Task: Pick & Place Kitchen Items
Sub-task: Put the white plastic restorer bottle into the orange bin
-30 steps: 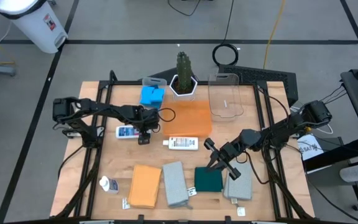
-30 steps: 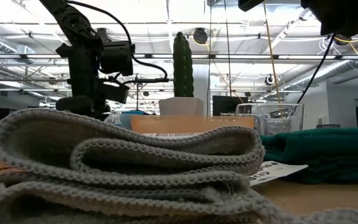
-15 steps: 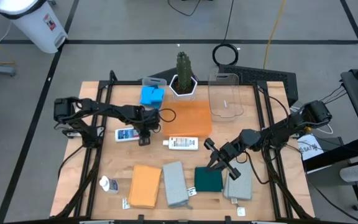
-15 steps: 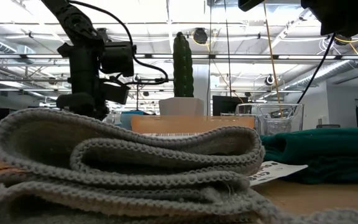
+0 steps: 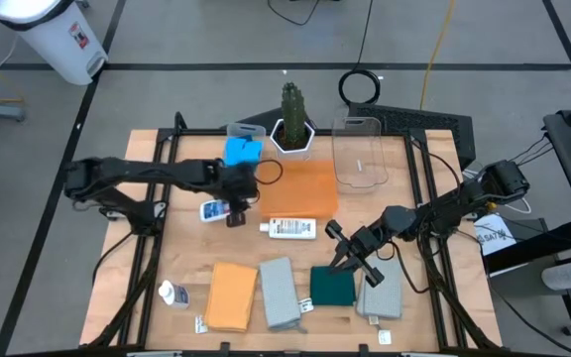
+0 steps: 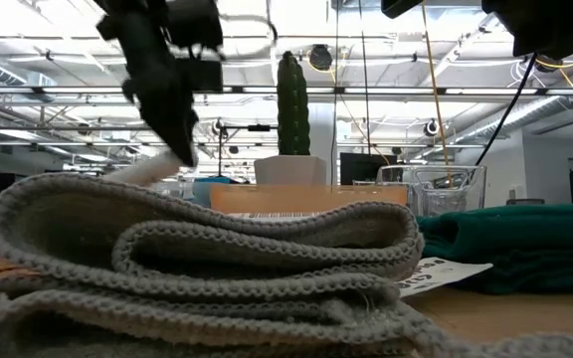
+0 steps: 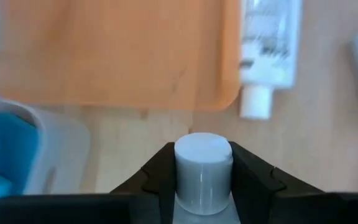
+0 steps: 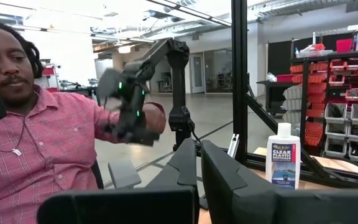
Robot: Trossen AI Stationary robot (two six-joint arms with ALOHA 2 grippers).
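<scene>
The white bottle [image 5: 214,210] hangs short of the tray's edge in the high view, so my left gripper should keep hold of it for now. It needs to move about 12 cm across, over the orange tray [image 5: 298,190], and about 5 cm up before it lets go.
My left gripper [image 5: 234,212] hangs over the table's left middle, beside the flat orange tray [image 5: 298,190], shut on a small white bottle [image 5: 213,210]; in the low view the bottle [image 6: 153,171] slants below the gripper [image 6: 179,134]. A second white bottle [image 5: 288,228] lies on its side at the tray's near edge, and a third [image 5: 173,294] stands near the front left. Folded orange [image 5: 231,296], grey [image 5: 279,292], dark green [image 5: 332,287] and grey [image 5: 380,293] cloths lie flat along the front. My right gripper [image 5: 350,256] waits shut above the green cloth. My left gripper pinches the bottle at its cap end [image 7: 203,169] between the two fingers [image 7: 157,180], one on each side of the cap. The fingers slant down from the table's left. The bottle is lifted clear of the table and tilted, its body [image 5: 211,210] hanging back toward the left.
A clear bin with blue sponges [image 5: 243,152], a cactus in a white pot [image 5: 292,124] and a clear bin [image 5: 358,151] stand along the far edge. A person in a pink shirt [image 8: 48,149] sits beyond the table.
My left gripper has risen from the table and tipped up from straight down to a slant, taking the white bottle with it. The bottle, which lay flat on the table left of the tray, is now lifted clear and tilted, a little nearer the tray.
</scene>
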